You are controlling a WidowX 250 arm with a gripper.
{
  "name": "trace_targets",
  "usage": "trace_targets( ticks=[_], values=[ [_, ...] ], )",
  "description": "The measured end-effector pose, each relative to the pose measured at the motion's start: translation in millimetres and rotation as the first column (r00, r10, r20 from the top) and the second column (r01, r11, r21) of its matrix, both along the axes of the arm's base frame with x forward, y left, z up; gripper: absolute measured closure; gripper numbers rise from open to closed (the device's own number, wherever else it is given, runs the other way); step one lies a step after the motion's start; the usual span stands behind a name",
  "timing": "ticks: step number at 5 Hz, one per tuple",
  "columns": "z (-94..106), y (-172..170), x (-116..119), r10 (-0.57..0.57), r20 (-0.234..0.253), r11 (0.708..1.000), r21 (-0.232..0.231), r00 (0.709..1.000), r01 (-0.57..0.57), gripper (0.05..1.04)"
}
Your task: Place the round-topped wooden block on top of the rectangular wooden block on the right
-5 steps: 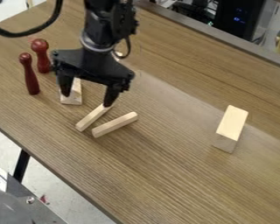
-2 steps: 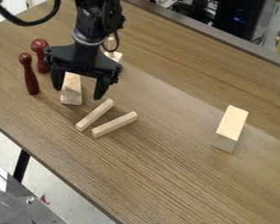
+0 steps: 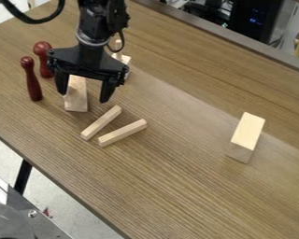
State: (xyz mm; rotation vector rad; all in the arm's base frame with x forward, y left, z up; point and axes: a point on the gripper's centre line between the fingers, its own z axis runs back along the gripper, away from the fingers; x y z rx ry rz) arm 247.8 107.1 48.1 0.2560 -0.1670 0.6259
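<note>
I need to grab the pale wooden block's upper end next, to stack it on the larger rectangular block.
The gripper [image 3: 83, 93] hangs open over the upper left of the table, its two fingers on either side of a light wooden block [image 3: 76, 99], with nothing held. The gripper partly hides that block's upper end. Just below and to the right lie two thin wooden sticks, one [image 3: 101, 123] slanting up to the right and the other [image 3: 123, 132] beside it at a lower slant. Left of the gripper stand two dark red pins, a slim one [image 3: 32, 80] and a round-headed one [image 3: 44, 58].
A larger rectangular wooden block [image 3: 247, 133] lies on the right side of the wooden table [image 3: 195, 186]. Behind the gripper, another light wooden piece [image 3: 125, 59] is partly hidden by the arm. The table's front edge runs diagonally at lower left.
The gripper has moved up and left, away from the thin sticks to over the light block, and stays open. The wooden piece behind the arm has come into fuller view.
</note>
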Motion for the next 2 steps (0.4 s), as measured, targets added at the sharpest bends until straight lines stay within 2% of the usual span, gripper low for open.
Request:
trace_targets(
  ticks=[2],
  values=[
    [-3.8, 14.4, -0.7, 0.033, -0.016, 0.999, 0.001, 0.999, -0.033, 0.084]
  ],
)
